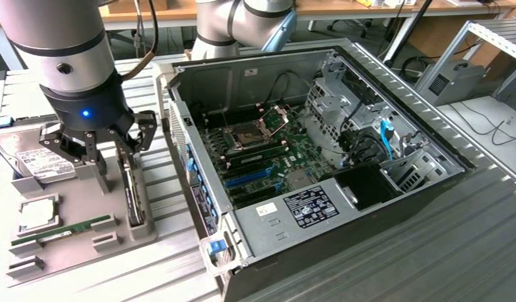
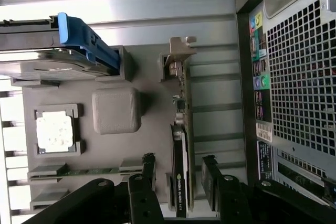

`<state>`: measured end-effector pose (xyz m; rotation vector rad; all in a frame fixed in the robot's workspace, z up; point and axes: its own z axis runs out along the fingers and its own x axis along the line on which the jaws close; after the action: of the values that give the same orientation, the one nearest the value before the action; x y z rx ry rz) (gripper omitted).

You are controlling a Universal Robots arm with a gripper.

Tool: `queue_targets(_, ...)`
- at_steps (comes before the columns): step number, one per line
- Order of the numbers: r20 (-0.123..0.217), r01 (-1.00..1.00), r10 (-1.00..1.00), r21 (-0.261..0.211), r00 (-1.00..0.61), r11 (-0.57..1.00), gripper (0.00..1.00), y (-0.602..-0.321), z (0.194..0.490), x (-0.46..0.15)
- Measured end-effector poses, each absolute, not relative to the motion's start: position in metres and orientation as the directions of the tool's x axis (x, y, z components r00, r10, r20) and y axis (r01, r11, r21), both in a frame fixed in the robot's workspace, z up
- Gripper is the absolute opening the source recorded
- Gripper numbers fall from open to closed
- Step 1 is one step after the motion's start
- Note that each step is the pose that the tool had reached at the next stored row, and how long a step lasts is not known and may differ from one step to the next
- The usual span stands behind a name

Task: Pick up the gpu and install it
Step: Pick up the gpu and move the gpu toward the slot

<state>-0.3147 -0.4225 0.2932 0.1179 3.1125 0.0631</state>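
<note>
I should lower my gripper before I close it on the GPU. My fingers are above the GPU's upper edge in the wrist view, and grey tray shows beneath my fingers.
The gpu (image 1: 134, 192) stands on its long edge in a slot of the grey holder tray (image 1: 115, 246), left of the open computer case in the exterior view. The wrist view shows its black face (image 2: 180, 153) and its silvery-tan bracket (image 2: 178, 52) at the far end. My gripper (image 1: 119, 157) hangs low over the card, open, with one finger on each side of it. In the wrist view the gripper (image 2: 179, 174) straddles the card's near end, and small gaps show between the fingertips (image 2: 210, 174) and the card.
The same tray (image 2: 144, 72) holds a hard drive (image 1: 39, 160) with a blue rail (image 2: 79, 35), a CPU (image 1: 38, 214), and a green RAM stick (image 1: 61, 231). The open computer case (image 1: 325, 145) lies at the exterior view's right, its perforated rear panel (image 2: 299, 77) beside the tray.
</note>
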Motion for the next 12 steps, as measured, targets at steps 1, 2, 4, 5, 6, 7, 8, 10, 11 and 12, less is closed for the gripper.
queue_targets(1,-0.025,0.075,0.076,0.042,-0.997,0.996,0.48,-0.4224,0.2909,-0.3147)
queue_targets(2,-0.025,0.075,0.076,0.041,-0.997,0.996,0.48,-0.4224,0.2894,-0.3147)
queue_targets(4,-0.025,0.075,0.076,0.041,-0.997,0.996,0.48,-0.4225,0.2867,-0.3147)
queue_targets(5,-0.025,0.075,0.076,0.041,-0.997,0.996,0.48,-0.4224,0.2853,-0.3147)
queue_targets(6,-0.025,0.075,0.076,0.042,-0.997,0.996,0.48,-0.4224,0.2843,-0.3147)
queue_targets(7,-0.025,0.075,0.076,0.042,-0.997,0.996,0.48,-0.4224,0.2837,-0.3147)
queue_targets(8,-0.025,0.075,0.076,0.041,-0.997,0.996,0.48,-0.4225,0.2837,-0.3147)
queue_targets(10,-0.025,0.075,0.076,0.042,-0.997,0.996,0.48,-0.4225,0.2834,-0.3139)
queue_targets(11,-0.025,0.075,0.076,0.042,-0.997,0.996,0.48,-0.4226,0.2834,-0.3134)
queue_targets(12,-0.025,0.075,0.076,0.042,-0.997,0.996,0.48,-0.4227,0.2834,-0.3134)
